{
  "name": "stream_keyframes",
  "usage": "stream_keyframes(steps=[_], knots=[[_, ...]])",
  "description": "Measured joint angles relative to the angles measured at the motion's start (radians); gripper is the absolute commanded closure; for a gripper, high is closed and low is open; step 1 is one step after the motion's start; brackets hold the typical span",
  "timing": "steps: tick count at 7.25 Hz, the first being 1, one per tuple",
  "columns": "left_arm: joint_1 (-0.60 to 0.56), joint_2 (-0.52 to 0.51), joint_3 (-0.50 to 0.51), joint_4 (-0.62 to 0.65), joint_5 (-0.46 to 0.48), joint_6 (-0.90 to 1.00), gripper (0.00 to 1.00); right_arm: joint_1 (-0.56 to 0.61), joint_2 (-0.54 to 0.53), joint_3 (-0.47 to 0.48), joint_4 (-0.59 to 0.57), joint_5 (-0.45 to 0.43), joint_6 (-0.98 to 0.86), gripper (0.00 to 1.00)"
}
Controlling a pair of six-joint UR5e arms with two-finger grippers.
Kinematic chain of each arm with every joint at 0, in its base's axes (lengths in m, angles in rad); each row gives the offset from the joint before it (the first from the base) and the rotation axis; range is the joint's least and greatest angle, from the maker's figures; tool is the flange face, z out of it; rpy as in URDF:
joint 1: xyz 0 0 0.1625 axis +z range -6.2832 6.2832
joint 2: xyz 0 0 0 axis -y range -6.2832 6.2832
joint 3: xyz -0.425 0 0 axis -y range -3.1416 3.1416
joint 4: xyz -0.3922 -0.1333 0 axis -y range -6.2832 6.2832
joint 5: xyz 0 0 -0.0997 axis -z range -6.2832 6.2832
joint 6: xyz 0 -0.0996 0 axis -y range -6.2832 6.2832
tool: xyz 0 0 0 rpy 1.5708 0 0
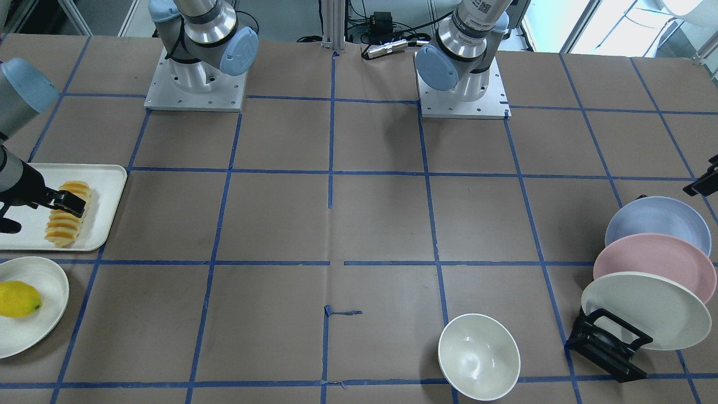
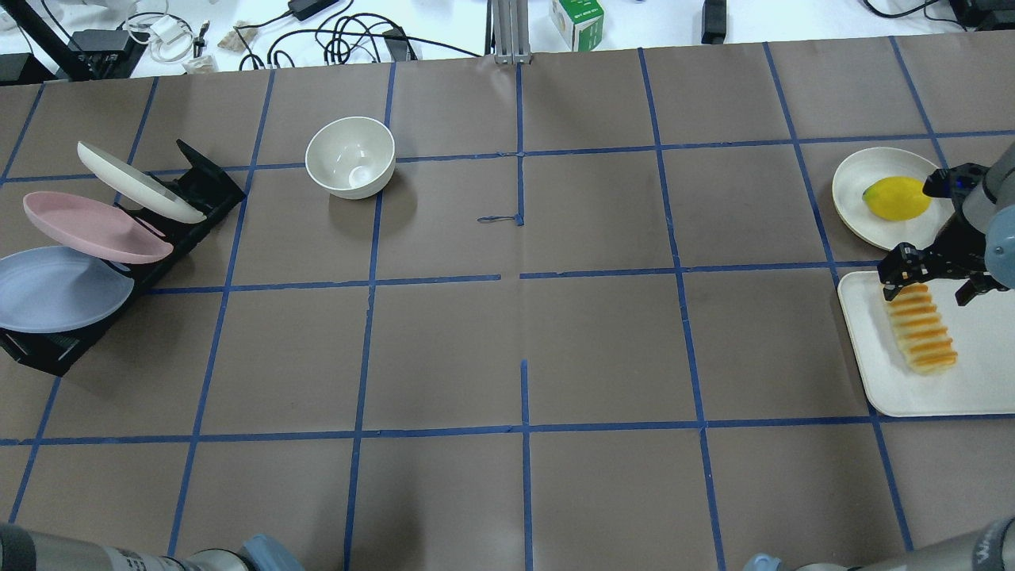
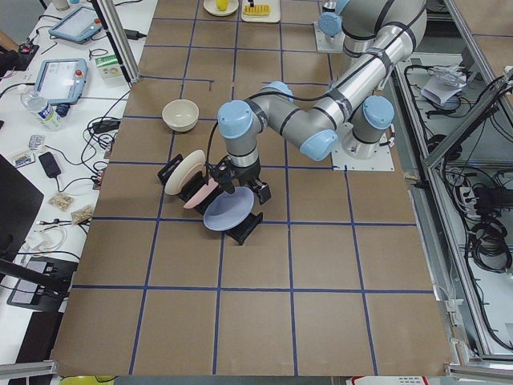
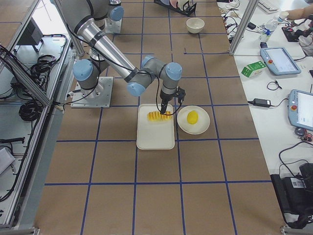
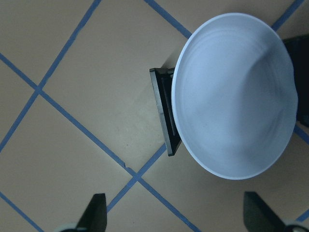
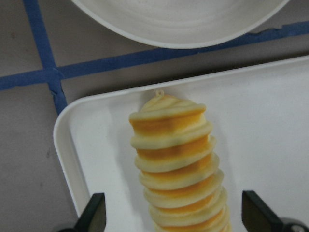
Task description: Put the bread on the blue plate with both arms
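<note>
I need to bring the plate out of the black rack for the bread (image 1: 66, 216), so I will grab the blue plate's rim (image 1: 656, 199) with my left gripper next.
The bread (image 1: 66, 216) lies on a white tray (image 1: 101, 179); it also shows in the overhead view (image 2: 920, 329) and the right wrist view (image 6: 176, 164). My right gripper (image 2: 932, 285) is open and hovers over the bread's far end, a finger (image 6: 94, 215) on each side, not touching it. The blue plate (image 1: 656, 224) leans in a black rack; it also shows in the overhead view (image 2: 55, 289). My left gripper (image 5: 176, 215) is open and empty above the blue plate (image 5: 236, 96), its fingertips (image 5: 96, 212) clear of the rim.
A pink plate (image 1: 650, 261) and a cream plate (image 1: 639, 308) stand in the same rack (image 1: 608, 348) in front of the blue one. A white bowl (image 1: 478, 356) sits near the front edge. A lemon (image 1: 18, 299) lies on a cream plate (image 1: 50, 314) beside the tray.
</note>
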Motion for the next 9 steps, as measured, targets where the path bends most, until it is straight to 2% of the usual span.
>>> stream_keyframes(steps=[3,5,7,8,9], knots=[[0.001,-0.066,0.0,0.032,0.001,0.0,0.03,-0.002,0.041,0.039,-0.033,-0.018,-0.02,0.0],[0.001,-0.099,-0.003,0.088,0.01,-0.001,0.27,-0.003,0.047,0.055,-0.036,-0.033,-0.038,0.0],[0.001,-0.118,-0.004,0.106,0.018,-0.003,0.76,-0.003,0.048,0.056,-0.043,-0.05,-0.056,0.84],[0.001,-0.122,-0.004,0.107,0.019,-0.003,0.91,-0.003,0.048,0.056,-0.049,-0.052,-0.059,1.0],[0.001,-0.123,-0.004,0.107,0.02,-0.001,1.0,-0.003,0.048,0.055,-0.051,-0.052,-0.06,1.0]])
